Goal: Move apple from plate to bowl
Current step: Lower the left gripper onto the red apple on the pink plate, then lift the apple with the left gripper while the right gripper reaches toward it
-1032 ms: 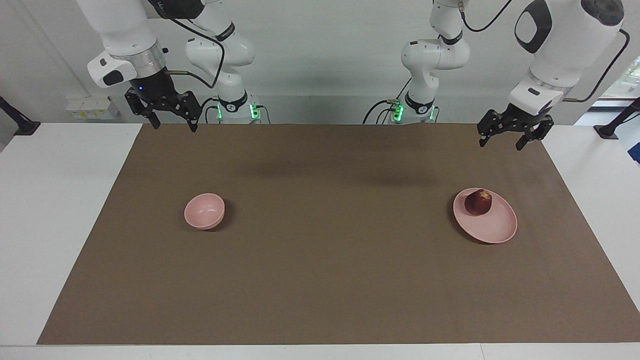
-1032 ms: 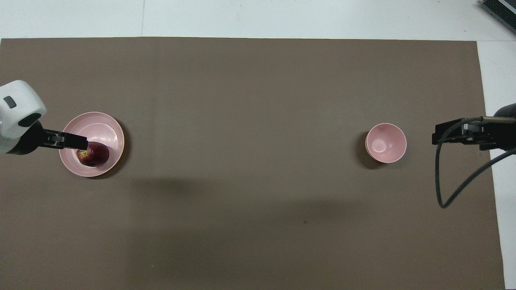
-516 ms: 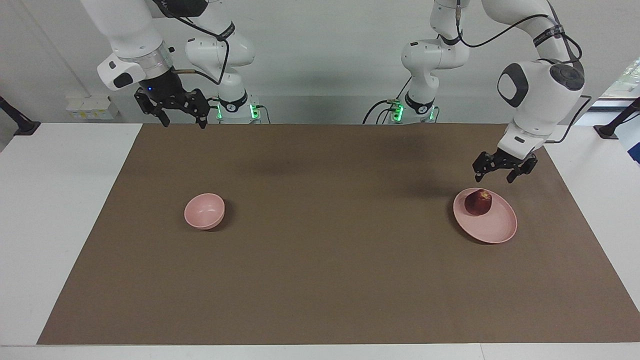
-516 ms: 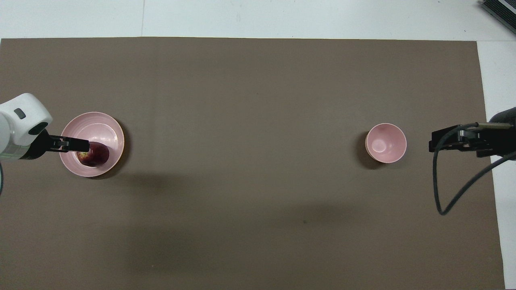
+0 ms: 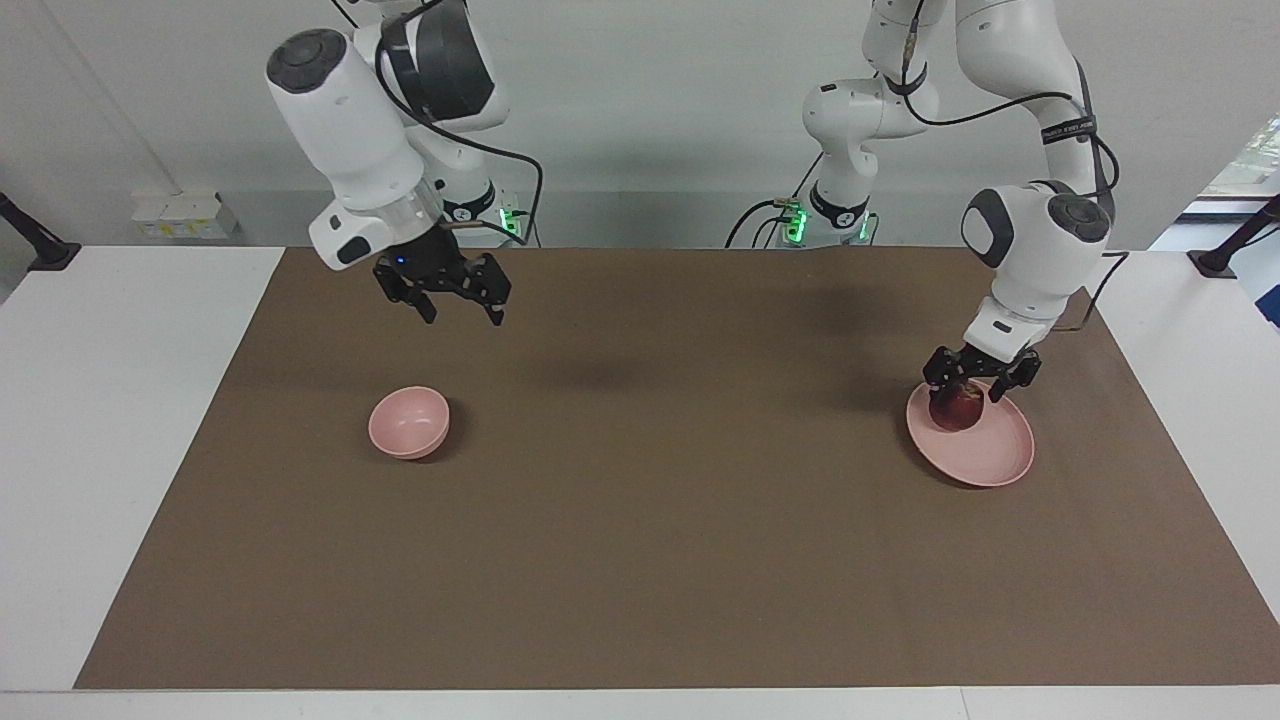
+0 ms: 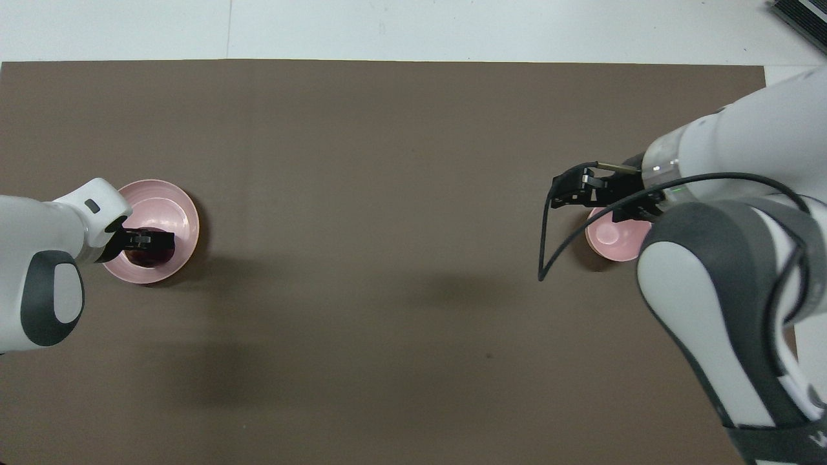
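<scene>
My left gripper grabs the apple's (image 6: 143, 258) rounded sides next, to move it from the plate to the small pink bowl (image 6: 617, 239).
The dark-red apple (image 5: 957, 413) lies on the pale-pink plate (image 5: 985, 455) toward the left arm's end of the table. My left gripper (image 5: 963, 397) is down at the plate, open, one finger on each side of the apple's top. In the overhead view that gripper (image 6: 169, 241) covers most of the apple (image 6: 143, 258) on the plate (image 6: 174, 200). The small pink bowl (image 5: 408, 422) stands empty toward the right arm's end. My right gripper (image 5: 463, 318) hangs open in the air over the mat by the bowl (image 6: 607, 242), which the right arm partly hides from overhead.
A brown mat (image 5: 640, 520) covers most of the white table (image 5: 120, 420). Nothing else lies on it between the bowl and the plate.
The left gripper came almost straight down from high over the plate and now straddles the apple. The right arm swung in over the mat toward the bowl.
</scene>
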`<state>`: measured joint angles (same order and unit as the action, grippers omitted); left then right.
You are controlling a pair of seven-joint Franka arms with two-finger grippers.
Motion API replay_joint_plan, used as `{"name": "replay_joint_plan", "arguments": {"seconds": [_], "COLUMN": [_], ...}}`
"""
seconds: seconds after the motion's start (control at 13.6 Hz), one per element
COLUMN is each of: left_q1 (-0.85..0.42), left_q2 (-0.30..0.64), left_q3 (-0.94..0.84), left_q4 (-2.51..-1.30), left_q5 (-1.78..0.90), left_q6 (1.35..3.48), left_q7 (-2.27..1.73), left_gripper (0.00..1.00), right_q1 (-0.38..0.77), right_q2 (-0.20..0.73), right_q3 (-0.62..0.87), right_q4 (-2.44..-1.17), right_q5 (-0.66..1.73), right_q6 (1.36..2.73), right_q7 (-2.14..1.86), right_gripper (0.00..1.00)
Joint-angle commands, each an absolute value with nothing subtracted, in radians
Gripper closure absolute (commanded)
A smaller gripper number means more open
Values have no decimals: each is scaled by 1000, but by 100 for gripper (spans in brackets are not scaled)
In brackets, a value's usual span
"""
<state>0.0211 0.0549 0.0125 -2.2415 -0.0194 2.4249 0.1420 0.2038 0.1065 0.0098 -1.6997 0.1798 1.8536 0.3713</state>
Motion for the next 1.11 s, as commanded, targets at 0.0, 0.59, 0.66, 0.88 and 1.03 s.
{"name": "replay_joint_plan", "arguments": {"seconds": [0.0, 0.59, 0.66, 0.88, 1.03], "left_q1": [31, 34, 34, 31, 17], "left_q2": [52, 51, 49, 2, -26], "left_q3": [6, 9, 11, 6, -1], "left_q4": [-2283, -2266, -2243, -2177, -2129], "left_q5": [-26, -26, -26, -26, -37], "left_q6": [2488, 2465, 2465, 2390, 2285], "left_q7": [150, 176, 175, 173, 211], "left_gripper": [0, 100, 100, 100, 100], "right_q1": [224, 330, 331, 336, 368], "right_q2": [178, 282, 288, 295, 296], "right_q3": [12, 12, 12, 12, 12], "right_q4": [-1698, -1700, -1700, -1698, -1698], "right_q5": [230, 438, 489, 612, 708], "right_q6": [1948, 2100, 2109, 2164, 2218], "right_q7": [422, 658, 660, 728, 809], "right_gripper": [0, 0, 0, 0, 0]}}
